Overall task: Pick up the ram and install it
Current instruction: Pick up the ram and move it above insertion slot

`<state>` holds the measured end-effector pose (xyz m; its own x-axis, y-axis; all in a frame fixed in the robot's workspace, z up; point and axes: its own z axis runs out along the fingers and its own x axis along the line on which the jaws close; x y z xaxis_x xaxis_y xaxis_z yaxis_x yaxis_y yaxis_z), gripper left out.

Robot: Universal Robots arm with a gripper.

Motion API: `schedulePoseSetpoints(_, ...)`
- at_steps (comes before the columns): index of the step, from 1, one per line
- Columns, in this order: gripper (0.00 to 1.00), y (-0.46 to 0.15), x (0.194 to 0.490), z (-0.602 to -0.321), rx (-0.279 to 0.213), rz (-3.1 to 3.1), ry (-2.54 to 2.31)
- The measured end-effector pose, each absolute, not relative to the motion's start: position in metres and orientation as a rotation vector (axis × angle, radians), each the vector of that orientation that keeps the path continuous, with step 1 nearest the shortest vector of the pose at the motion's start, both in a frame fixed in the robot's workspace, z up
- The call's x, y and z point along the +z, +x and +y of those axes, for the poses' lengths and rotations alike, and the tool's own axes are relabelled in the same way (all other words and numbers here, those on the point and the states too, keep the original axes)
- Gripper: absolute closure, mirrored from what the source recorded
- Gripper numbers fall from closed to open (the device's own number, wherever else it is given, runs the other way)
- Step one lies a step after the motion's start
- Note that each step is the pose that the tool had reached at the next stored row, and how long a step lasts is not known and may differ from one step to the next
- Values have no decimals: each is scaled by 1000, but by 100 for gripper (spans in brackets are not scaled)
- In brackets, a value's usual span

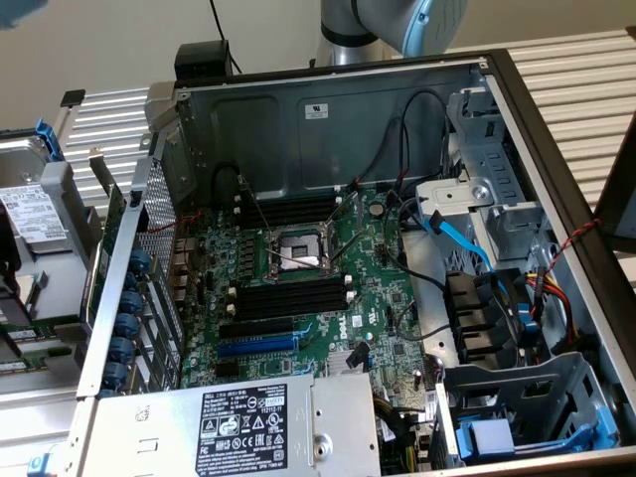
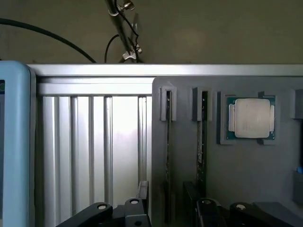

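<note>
The raised blocks of the holder are around the ends of the ram. My gripper should next grab the ram by the middle of its upper edge, because both sides of the ram are free there.
In the wrist view a grey holder plate carries two thin dark ram strips standing on edge in its grooves, one nearer the plate's edge and a second beside it. My gripper is open above the plate, its black fingers on either side of the first strip's line and not touching it. In the exterior view the open computer case holds the green motherboard with long black memory slots beside the CPU socket.
A CPU chip sits in a recess of the holder plate. A ribbed aluminium surface lies beside the plate. In the case are a blue slot, a power supply, blue cables and drive bays. The arm rises behind the case.
</note>
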<state>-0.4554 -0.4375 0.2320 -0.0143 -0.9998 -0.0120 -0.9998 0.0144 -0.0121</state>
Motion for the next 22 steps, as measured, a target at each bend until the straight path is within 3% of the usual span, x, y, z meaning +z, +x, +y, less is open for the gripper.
schedulePoseSetpoints(22,58,-457,206,-434,4,2223,-2191)
